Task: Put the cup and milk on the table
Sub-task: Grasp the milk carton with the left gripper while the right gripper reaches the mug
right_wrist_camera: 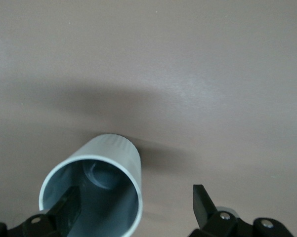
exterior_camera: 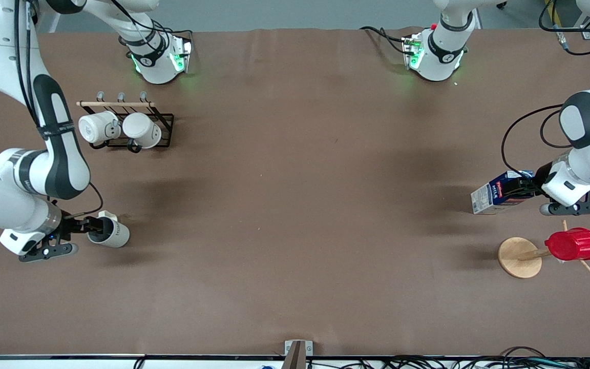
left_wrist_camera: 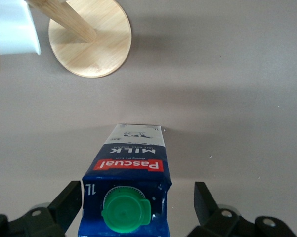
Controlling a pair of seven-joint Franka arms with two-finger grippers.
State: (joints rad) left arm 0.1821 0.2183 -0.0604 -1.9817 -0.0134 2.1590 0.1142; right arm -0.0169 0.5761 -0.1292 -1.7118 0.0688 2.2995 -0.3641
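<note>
My right gripper grips the cream-white cup by the rim of its opening (right_wrist_camera: 139,201) next, to place it on the table.
The cream-white cup (exterior_camera: 113,233) rests on the brown table (exterior_camera: 295,205) toward the right arm's end. My right gripper (exterior_camera: 87,225) is open at its rim. In the right wrist view (right_wrist_camera: 136,205) one finger (right_wrist_camera: 69,207) is inside the cup (right_wrist_camera: 118,150) and the other (right_wrist_camera: 202,202) is outside, apart from its wall. The milk (exterior_camera: 494,195) stands on the table toward the left arm's end. My left gripper (exterior_camera: 523,185) is open around its top. In the left wrist view (left_wrist_camera: 138,200) the carton (left_wrist_camera: 131,163) with its green cap sits between the spread fingers, with a gap on one side.
A black rack (exterior_camera: 164,130) with a wooden rail holds two white mugs with dark markings, farther from the front camera than the cup. A wooden stand with a round base (exterior_camera: 519,257) carries a red ribbed cup (exterior_camera: 572,244), nearer the front camera than the milk. The base also shows in the left wrist view (left_wrist_camera: 89,37).
</note>
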